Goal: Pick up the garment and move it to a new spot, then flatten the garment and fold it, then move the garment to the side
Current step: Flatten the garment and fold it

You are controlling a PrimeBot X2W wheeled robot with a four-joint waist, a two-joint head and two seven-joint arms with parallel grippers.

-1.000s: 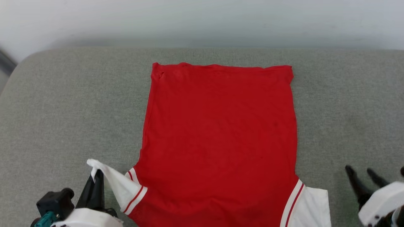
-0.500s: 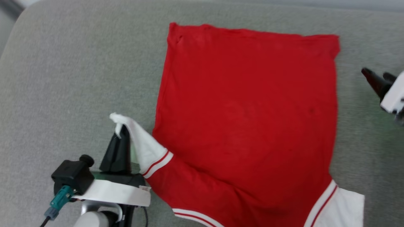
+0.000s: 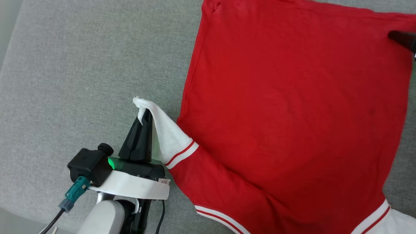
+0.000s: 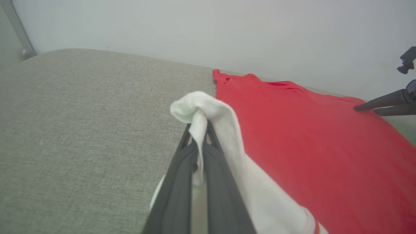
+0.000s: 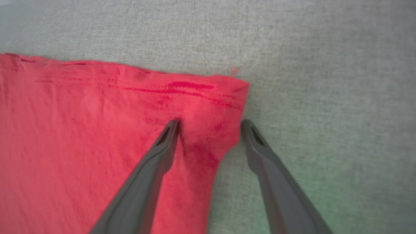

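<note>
The red garment lies flat, so my right gripper next needs to grab it by its hem corner point(image 5: 212, 136), where the garment's edge gives both fingers a hold.
The garment point(image 3: 292, 113) lies spread flat on the grey cushion, plain red side up, with white red-striped cuffs at its near corners. My left gripper point(image 3: 145, 114) is shut on the white left sleeve point(image 3: 165, 133) and holds its tip lifted off the cushion beside the garment's left edge; the left wrist view shows the white cloth point(image 4: 208, 110) pinched between the fingers. My right gripper point(image 5: 210, 125) stands open at the garment's far right hem corner point(image 5: 224, 97), one finger on the red cloth and the other on the cushion just past its edge.
The grey fabric cushion point(image 3: 81, 81) stretches wide to the left of the garment, with its rounded edge at the far left. A pale wall point(image 4: 227, 32) rises behind its far edge. The left arm's cable point(image 3: 70, 201) hangs at the near edge.
The head camera has tipped down and turned, shifting the whole picture. My right gripper has travelled from the near right side to the far right hem corner. The left gripper keeps its hold on the sleeve.
</note>
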